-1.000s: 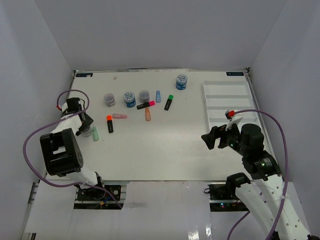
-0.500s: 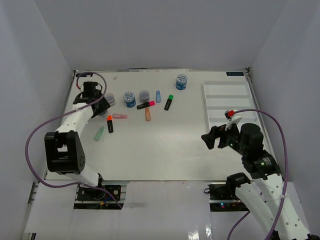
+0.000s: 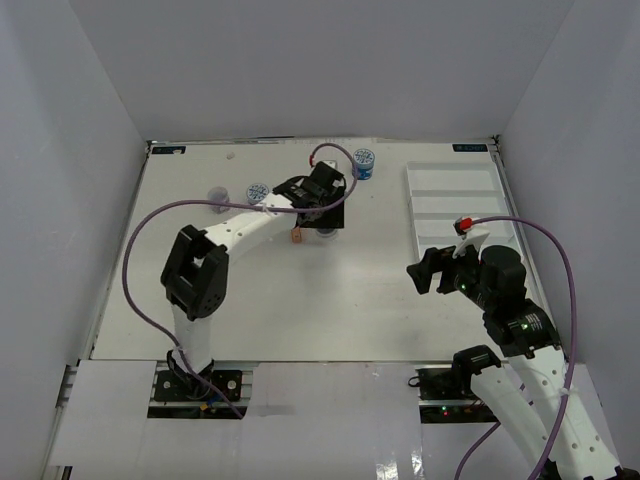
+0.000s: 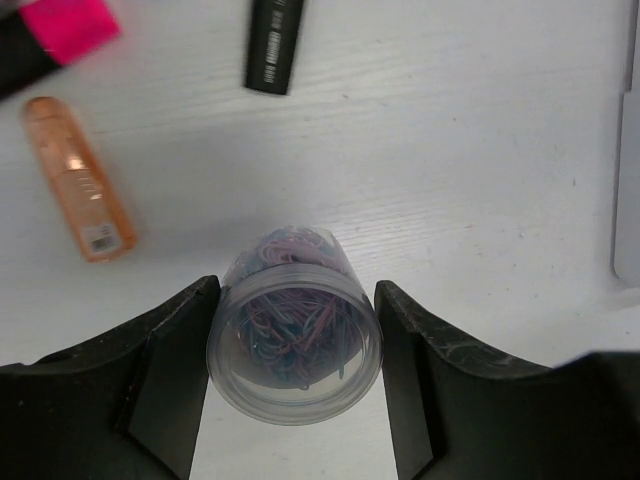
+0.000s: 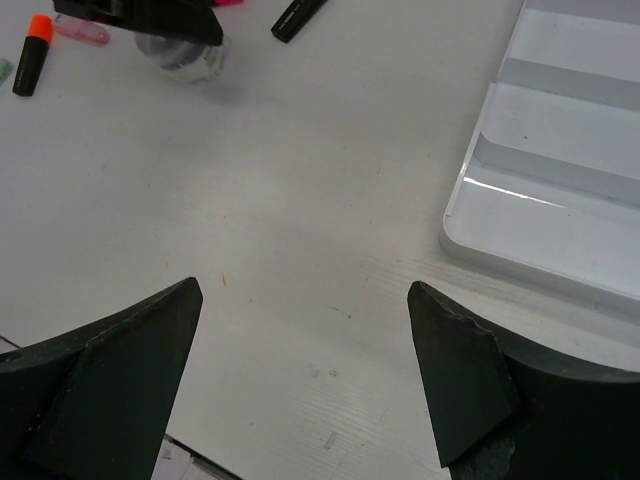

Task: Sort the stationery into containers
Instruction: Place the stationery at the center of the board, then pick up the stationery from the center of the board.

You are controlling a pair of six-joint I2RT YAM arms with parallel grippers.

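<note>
The jar is still above the table and would fall short if I opened now. My left gripper should keep holding the jar until it has moved about 6 cm to the right, into the open space nearer the tray point(image 3: 460, 215), and about 6 cm down.
My left gripper point(image 3: 326, 222) is at the table's middle, shut on a small clear jar of coloured paper clips point(image 4: 295, 340), with a finger touching each side. The jar also shows in the right wrist view point(image 5: 187, 55), low over the table. A pastel orange highlighter point(image 4: 80, 180) and a black highlighter point(image 4: 275, 45) lie just beyond it. Two blue-patterned jars point(image 3: 258, 190) point(image 3: 363, 160) and a grey-lidded jar point(image 3: 217, 195) stand at the back. The white tray point(image 3: 460, 215) lies at the right. My right gripper point(image 3: 425, 272) is open and empty, left of the tray point(image 5: 560, 150).
A black highlighter with an orange cap point(image 5: 30, 55) and a pastel pink one point(image 5: 80, 32) lie left of the held jar. The left arm's purple cable loops over the table's left half. The tray's near corner point(image 4: 630, 200) is right of the left gripper.
My left arm has swung from the table's far left edge across to the middle and now holds the paper-clip jar. The right arm has barely moved.
</note>
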